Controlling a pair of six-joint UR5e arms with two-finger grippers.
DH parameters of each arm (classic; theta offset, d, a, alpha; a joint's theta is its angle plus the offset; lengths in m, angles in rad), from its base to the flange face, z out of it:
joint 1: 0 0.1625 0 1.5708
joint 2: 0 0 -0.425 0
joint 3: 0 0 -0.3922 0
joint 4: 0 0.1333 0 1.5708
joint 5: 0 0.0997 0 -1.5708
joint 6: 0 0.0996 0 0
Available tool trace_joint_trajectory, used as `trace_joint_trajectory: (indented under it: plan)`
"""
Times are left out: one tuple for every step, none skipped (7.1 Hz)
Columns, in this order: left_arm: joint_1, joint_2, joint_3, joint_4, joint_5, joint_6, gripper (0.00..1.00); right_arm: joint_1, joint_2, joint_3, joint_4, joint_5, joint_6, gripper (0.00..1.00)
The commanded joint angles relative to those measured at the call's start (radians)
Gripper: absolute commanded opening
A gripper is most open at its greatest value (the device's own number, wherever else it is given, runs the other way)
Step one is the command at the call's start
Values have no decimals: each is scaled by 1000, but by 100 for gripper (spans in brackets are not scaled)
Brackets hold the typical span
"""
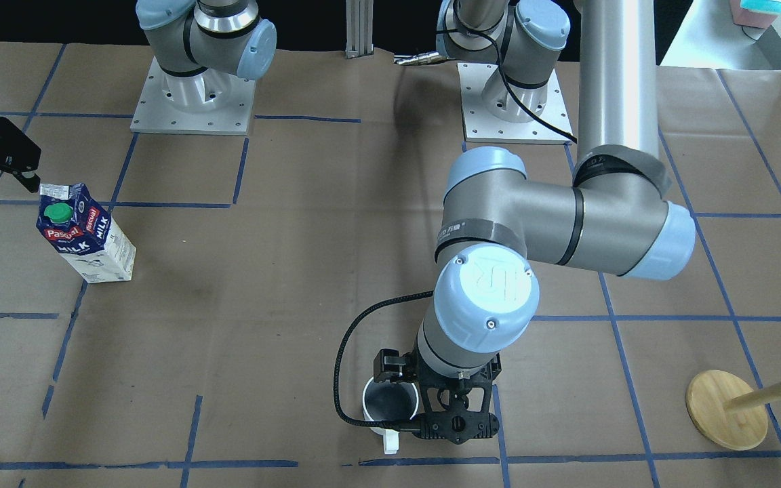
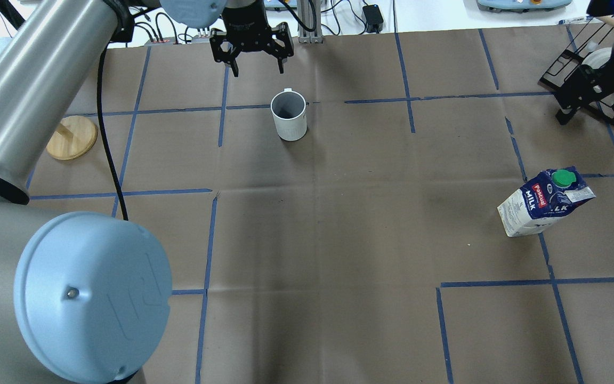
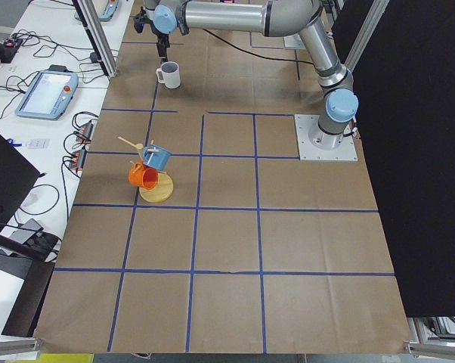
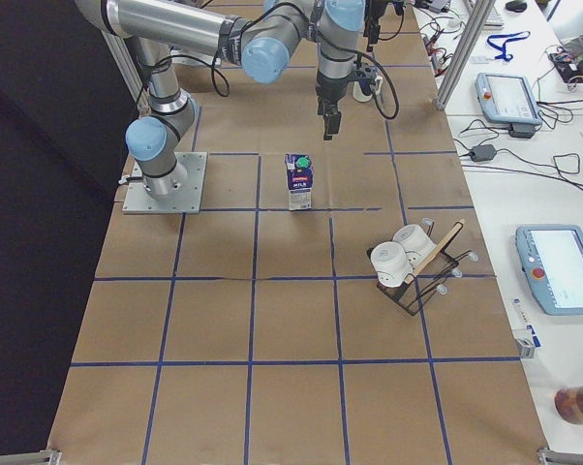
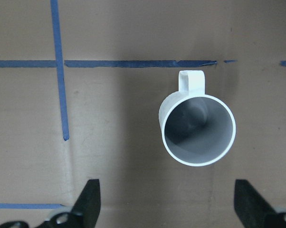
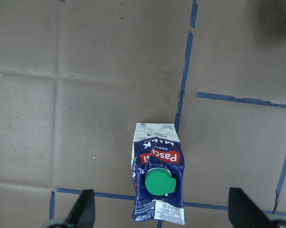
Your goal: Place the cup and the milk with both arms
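Observation:
The right gripper grabs the milk by its flat facing sides next, one finger on each, to place it. The milk's capped top slopes.
The white cup stands upright on the brown paper, its handle turned away from the robot. It also shows in the left wrist view and the front view. My left gripper is open and empty, hanging above and just beyond the cup; its fingertips frame the bottom of the wrist view. The milk stands upright on my right side, green cap on top; it also shows in the front view. My right gripper is open and empty, raised above and beside the milk.
A wooden mug tree with a blue and an orange mug stands on the left side, its round base on the paper. A black wire rack with white cups stands at the right end. Both arm bases sit at the robot's edge.

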Motion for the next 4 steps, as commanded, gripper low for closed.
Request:
trace_joint_trajectory:
  plan:
    - [-1,49,107,-143,0,17,100,-12,1,90,-84,-3,-3,100]
    - [3,110,92,-266,5,32,100,-45,-2,145,-119,-2,-14,100]
    - [20,173,68,-342,5,70,100,-59,-4,184,-157,-3,-33,100]
    - [31,232,20,-400,6,89,100,-56,-14,204,-173,-11,-26,100]
